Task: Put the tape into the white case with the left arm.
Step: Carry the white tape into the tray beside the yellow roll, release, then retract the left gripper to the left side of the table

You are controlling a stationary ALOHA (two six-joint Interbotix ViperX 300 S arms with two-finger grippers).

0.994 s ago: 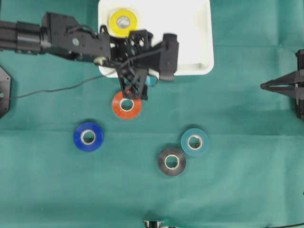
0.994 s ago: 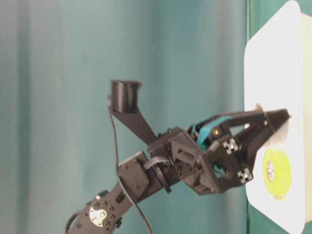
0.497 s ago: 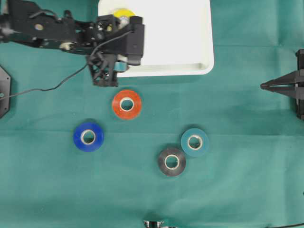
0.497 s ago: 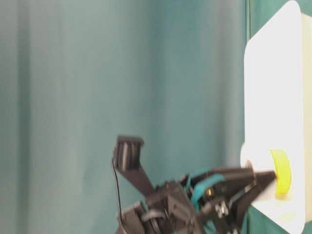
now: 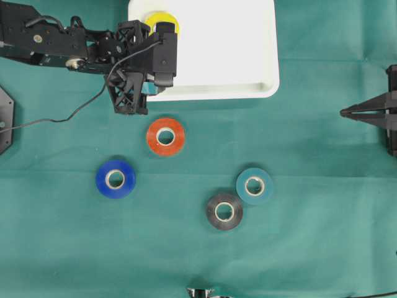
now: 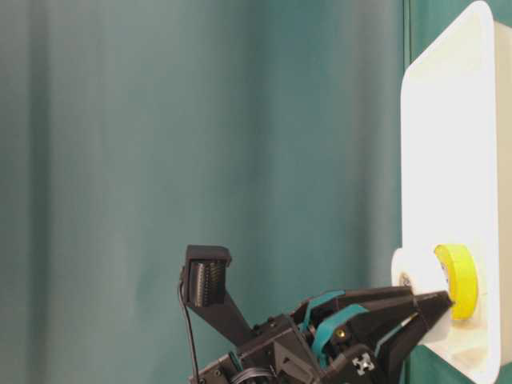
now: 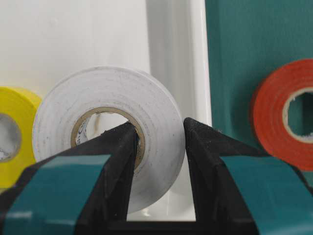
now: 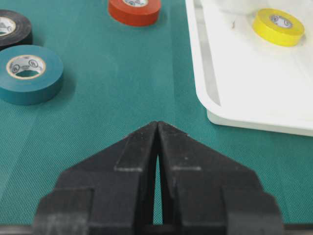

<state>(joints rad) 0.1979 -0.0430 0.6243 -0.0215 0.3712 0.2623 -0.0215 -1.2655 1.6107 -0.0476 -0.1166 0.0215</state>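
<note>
My left gripper holds the white roll above the case, just inside the near rim, and will release it, as the roll would drop into the case.
My left gripper (image 7: pixel 159 129) is shut on a white tape roll (image 7: pixel 110 132), one finger through its core and the other against its outer face. The roll is held flat above the near side of the white case (image 7: pixel 176 58), beside a yellow roll (image 7: pixel 12 127) that lies in the case. From above, the left gripper (image 5: pixel 152 81) sits at the front left corner of the white case (image 5: pixel 248 62) and hides the white roll. In the table-level view the white roll (image 6: pixel 412 272) is next to the yellow roll (image 6: pixel 458 280). My right gripper (image 8: pixel 157 125) is shut and empty at the right edge.
An orange roll (image 5: pixel 165 136), a blue roll (image 5: pixel 115 179), a teal roll (image 5: pixel 254 185) and a black roll (image 5: pixel 224 211) lie flat on the green cloth in front of the case. A black cable (image 5: pixel 68 115) trails left from the left arm.
The left arm has swung left and back, from further right above the front part of the case to the case's front left corner, with the white roll in its grip. The right gripper has stayed still.
</note>
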